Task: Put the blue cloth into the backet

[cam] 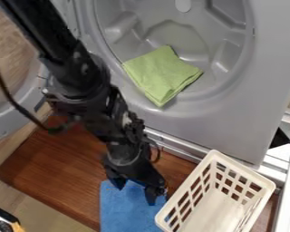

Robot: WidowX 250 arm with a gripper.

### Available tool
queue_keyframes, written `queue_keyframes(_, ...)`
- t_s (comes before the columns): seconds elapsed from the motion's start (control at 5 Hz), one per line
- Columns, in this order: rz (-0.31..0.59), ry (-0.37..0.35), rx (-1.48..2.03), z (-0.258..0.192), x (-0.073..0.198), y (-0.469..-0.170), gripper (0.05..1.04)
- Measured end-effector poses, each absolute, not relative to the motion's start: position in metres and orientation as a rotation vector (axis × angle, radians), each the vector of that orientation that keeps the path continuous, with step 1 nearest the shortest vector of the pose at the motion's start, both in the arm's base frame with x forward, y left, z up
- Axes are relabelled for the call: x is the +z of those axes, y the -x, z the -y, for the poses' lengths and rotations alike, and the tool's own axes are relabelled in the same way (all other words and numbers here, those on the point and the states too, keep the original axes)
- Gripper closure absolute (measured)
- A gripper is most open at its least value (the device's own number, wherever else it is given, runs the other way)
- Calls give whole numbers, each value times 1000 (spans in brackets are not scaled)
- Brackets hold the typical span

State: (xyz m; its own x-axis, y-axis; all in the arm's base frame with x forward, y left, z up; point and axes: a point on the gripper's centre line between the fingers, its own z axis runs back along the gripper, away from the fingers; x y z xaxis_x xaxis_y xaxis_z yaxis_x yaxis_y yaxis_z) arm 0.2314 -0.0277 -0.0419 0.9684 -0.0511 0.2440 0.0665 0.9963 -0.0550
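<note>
My gripper is to grab the top edge of the blue cloth (126, 213) next, to put the cloth into the basket.
The black gripper (134, 191) hangs over the upper part of the blue cloth (126, 213), its two fingers spread apart. Whether the fingertips touch the cloth I cannot tell. The cloth lies on the brown wooden board at the bottom of the view, its top edge partly hidden by the gripper. To the right of both stands the cream plastic basket (209, 209), with lattice sides and an open top; no cloth shows inside it.
A folded green cloth (161, 74) lies in the round opening of a grey machine (226, 122) behind the board (56, 170). A round door hangs at the left. White metal rails (288, 181) run at the right, and a black-and-yellow object lies at the lower left.
</note>
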Motion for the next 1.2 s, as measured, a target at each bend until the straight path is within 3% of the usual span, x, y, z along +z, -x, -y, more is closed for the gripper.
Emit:
queue_keyframes(0.4, 182, 79, -10, 31, -76, -242, 83)
queue_keyframes(0.6, 178, 60, -9, 32, -78, -247, 137)
queue_keyframes(1.0, 191, 34, 0, 30, -77, -244, 678)
queue_keyframes(1.2, 198, 32, -4, 29, -73, -240, 894)
